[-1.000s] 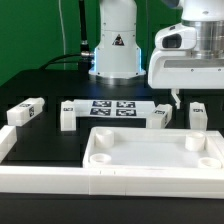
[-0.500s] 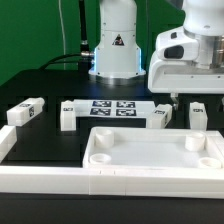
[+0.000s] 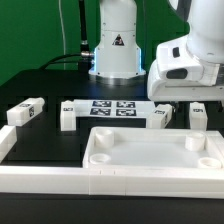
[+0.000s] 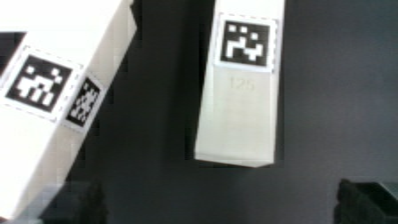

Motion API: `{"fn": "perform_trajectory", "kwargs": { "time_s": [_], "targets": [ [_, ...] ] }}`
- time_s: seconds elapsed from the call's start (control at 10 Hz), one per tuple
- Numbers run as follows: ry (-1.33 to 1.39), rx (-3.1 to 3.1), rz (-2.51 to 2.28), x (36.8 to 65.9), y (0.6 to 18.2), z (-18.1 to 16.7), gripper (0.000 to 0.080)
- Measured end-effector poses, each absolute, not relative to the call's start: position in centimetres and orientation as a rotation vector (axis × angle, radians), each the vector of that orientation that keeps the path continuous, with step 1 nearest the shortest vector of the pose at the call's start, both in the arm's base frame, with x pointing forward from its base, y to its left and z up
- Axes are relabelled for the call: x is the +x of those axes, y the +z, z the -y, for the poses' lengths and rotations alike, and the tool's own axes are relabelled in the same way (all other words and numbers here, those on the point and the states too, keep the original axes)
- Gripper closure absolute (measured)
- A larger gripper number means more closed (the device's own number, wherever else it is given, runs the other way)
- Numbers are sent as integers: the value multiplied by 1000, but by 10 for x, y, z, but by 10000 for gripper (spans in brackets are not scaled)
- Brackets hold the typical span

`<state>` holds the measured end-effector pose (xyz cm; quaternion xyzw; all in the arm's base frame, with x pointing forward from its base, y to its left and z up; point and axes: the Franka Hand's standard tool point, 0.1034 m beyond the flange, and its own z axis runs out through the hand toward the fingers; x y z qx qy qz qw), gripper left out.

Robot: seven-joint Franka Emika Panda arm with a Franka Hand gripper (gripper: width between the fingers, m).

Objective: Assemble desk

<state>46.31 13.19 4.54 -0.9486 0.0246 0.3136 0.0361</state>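
My fingers are short of the white leg's near end in the wrist view, so my gripper should move about 4 cm down and about 3 cm toward that end, before closing on it.
The white tray-like tabletop lies at the front of the black table, hollow side up, with round sockets in its corners. Four white tagged legs lie behind it: one at the exterior view's left, one beside the marker board, and two at the right. My gripper hangs open and empty just above the two right legs. In the wrist view, one leg lies ahead of the gap between my dark fingertips. A second leg lies beside it. My gripper touches neither.
The marker board lies flat behind the tabletop, between the legs. A long white border rail runs along the front and the exterior view's left. The robot's base stands at the back.
My gripper has tilted but barely moved from its place, and still hangs over the two right legs. The parts have not moved.
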Motion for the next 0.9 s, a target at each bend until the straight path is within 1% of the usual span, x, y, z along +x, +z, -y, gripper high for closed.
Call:
{"fn": "perform_trajectory", "kwargs": {
  "time_s": [0.2, 0.4, 0.5, 0.6, 0.9],
  "targets": [
    [1171, -2838, -40, 458, 39, -134, 151],
    [1317, -2775, -26, 456, 34, -136, 151],
    [1428, -2726, -15, 450, 32, -136, 151],
    [1504, -2686, -4, 449, 27, -137, 151],
    [1565, -2652, 2, 446, 17, -138, 151]
  ]
}}
